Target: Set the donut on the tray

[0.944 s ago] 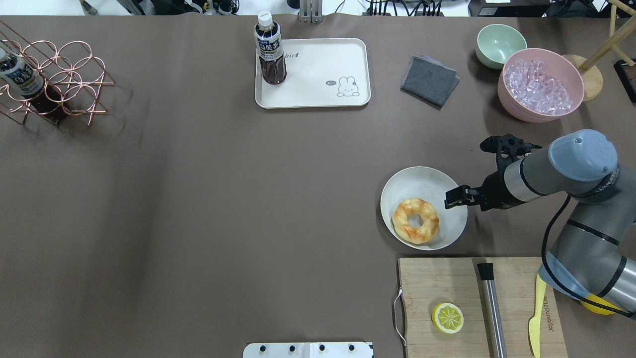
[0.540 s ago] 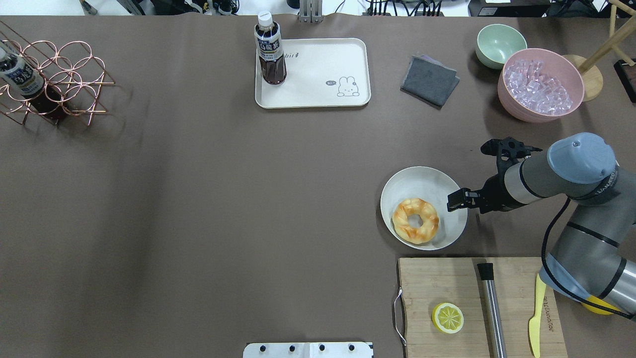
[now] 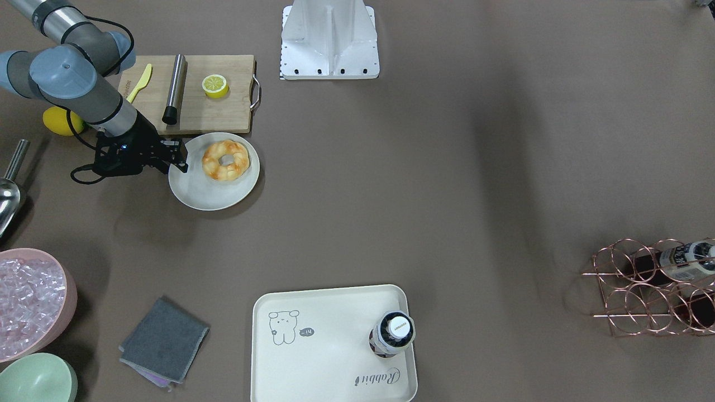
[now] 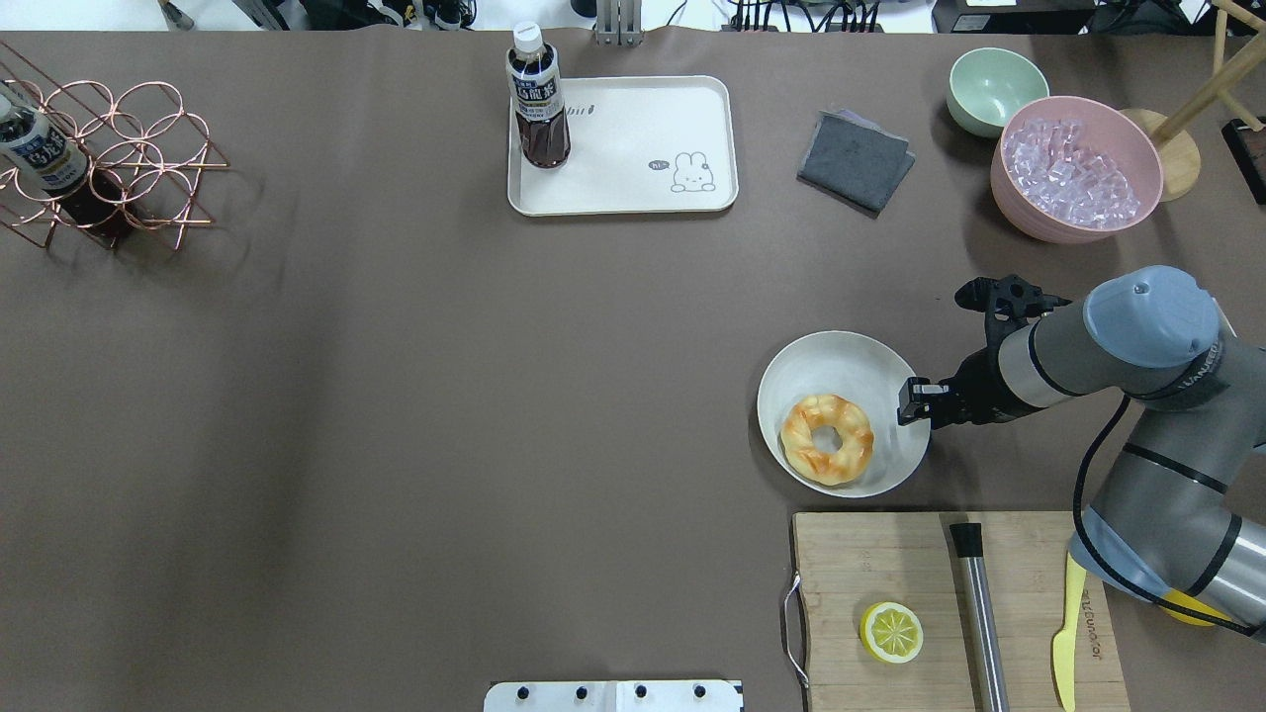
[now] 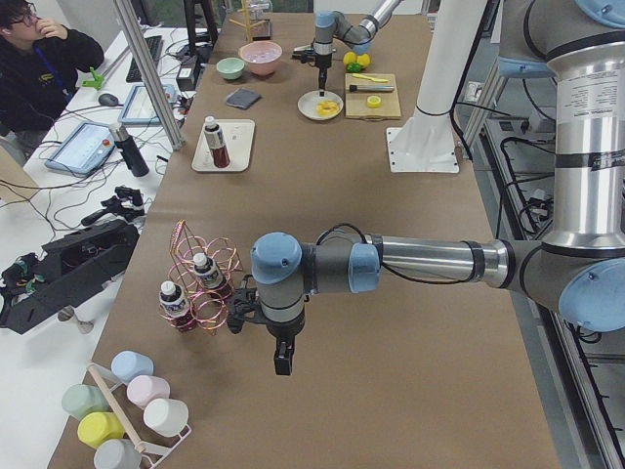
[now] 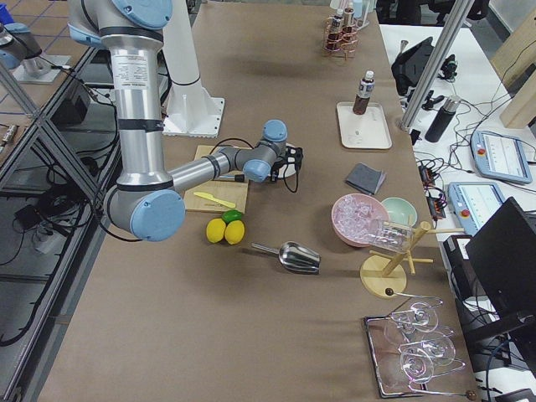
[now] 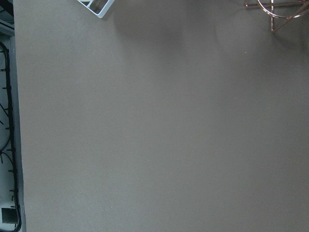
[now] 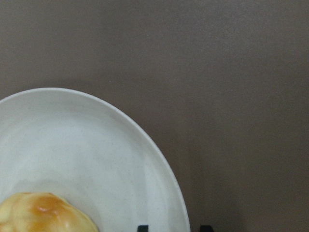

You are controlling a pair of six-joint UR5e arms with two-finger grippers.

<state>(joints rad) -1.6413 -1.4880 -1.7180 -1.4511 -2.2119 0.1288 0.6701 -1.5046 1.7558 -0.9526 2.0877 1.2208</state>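
Observation:
The robot's right gripper needs to carry the donut onto the tray, so it should next grab the plate by its rim (image 8: 175, 183).
The donut (image 4: 827, 438) is a golden-orange glazed ring lying on a round off-white plate (image 4: 841, 361); it also shows in the front view (image 3: 225, 160) and at the bottom edge of the right wrist view (image 8: 43, 212). My right gripper (image 4: 912, 400) is open and empty, over the plate's right rim, beside the donut and apart from it. The cream tray (image 4: 633, 148) with a rabbit drawing sits at the far middle of the table, with a dark drink bottle (image 4: 537, 99) upright on its left corner. My left gripper (image 5: 282, 362) points down at bare table near the copper rack; I cannot tell whether it is open.
A wooden cutting board (image 4: 890, 554) with a lemon half (image 4: 891, 632), a metal cylinder (image 4: 979, 613) and a yellow knife (image 4: 1066, 633) lies just in front of the plate. A pink bowl of ice (image 4: 1076, 168), a green bowl (image 4: 994, 89) and a grey cloth (image 4: 856, 160) stand far right. A copper rack (image 4: 109, 163) stands far left.
My right gripper has drifted slightly right and toward the near side, from over the plate's inside to its right rim. The donut and the plate have not moved.

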